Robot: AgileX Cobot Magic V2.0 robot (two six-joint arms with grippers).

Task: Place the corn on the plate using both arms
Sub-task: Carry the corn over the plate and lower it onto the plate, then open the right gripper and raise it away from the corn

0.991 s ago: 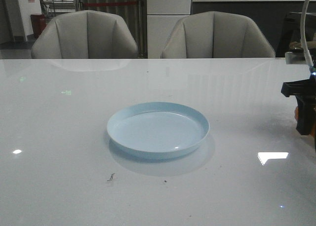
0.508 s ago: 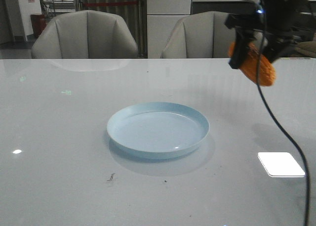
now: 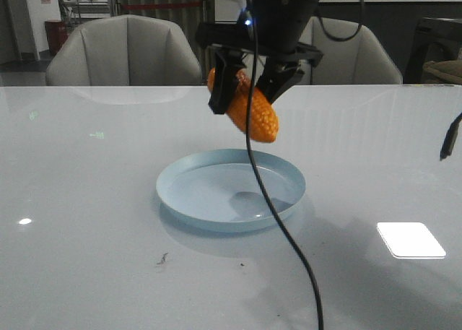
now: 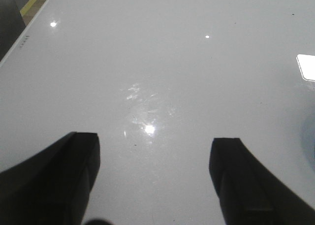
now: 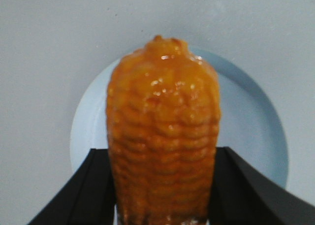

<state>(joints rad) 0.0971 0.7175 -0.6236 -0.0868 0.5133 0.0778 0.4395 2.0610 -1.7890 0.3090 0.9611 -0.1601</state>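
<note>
My right gripper should lower the corn onto the pale blue plate before it lets go, since the corn is still hanging above the plate.
My right gripper point(image 3: 249, 88) is shut on the orange corn point(image 3: 253, 110) and holds it tilted in the air above the pale blue plate point(image 3: 180, 193), over its far half. In the right wrist view the corn point(image 5: 162, 131) fills the gap between the black fingers point(image 5: 83, 190), with the plate point(image 5: 256, 131) below it. My left gripper point(image 4: 155, 146) is open and empty over bare white table; it does not show in the front view.
The plate sits mid-table on the glossy white table point(image 3: 86, 200). Two beige chairs point(image 3: 126, 52) stand behind the far edge. A black cable point(image 3: 278, 222) hangs from the right arm across the plate's front. A bright light patch point(image 3: 410, 240) lies at the right.
My right gripper has carried the corn from the table's right edge, up and leftward, to above the plate. The plate has not moved.
</note>
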